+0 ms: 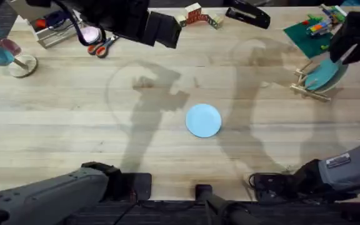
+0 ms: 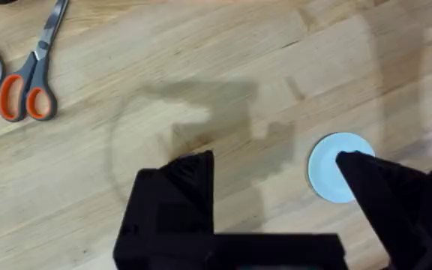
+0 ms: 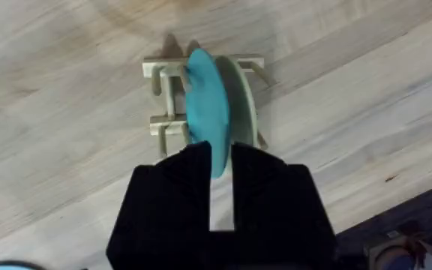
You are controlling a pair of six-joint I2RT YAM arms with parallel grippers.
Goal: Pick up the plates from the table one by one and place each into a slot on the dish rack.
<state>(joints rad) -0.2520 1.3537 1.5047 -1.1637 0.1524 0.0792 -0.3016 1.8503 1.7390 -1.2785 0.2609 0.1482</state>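
Note:
Next, my left gripper takes hold of the sky blue plate by its thin rim (image 1: pixel 203 105), since its flat side (image 1: pixel 203 120) is too wide for the fingers.
A sky blue plate (image 1: pixel 203 120) lies flat in the middle of the table (image 1: pixel 74 125). The teal plate (image 1: pixel 322 74) stands on edge in the pale wooden dish rack (image 1: pixel 304 89) at the right. My right gripper (image 1: pixel 344 51) is above it, shut on the plate's upper rim. In the right wrist view the teal plate (image 3: pixel 205 105) sits between the dowels of the dish rack (image 3: pixel 167 124), its rim pinched by my right gripper (image 3: pixel 220 157). My left gripper (image 2: pixel 276 161) hangs open high over the table, and one finger hides part of the sky blue plate (image 2: pixel 328 172). In the overhead view the left gripper (image 1: pixel 164 30) looks large and dark.
Orange-handled scissors (image 1: pixel 102 45) and a pink dish (image 1: pixel 91 34) lie at the back left beside a tray (image 1: pixel 52 31). A green baseplate (image 1: pixel 308 31) with bricks sits behind the rack. A black tool (image 1: pixel 249 14) and small toy blocks (image 1: pixel 195 14) are at the back.

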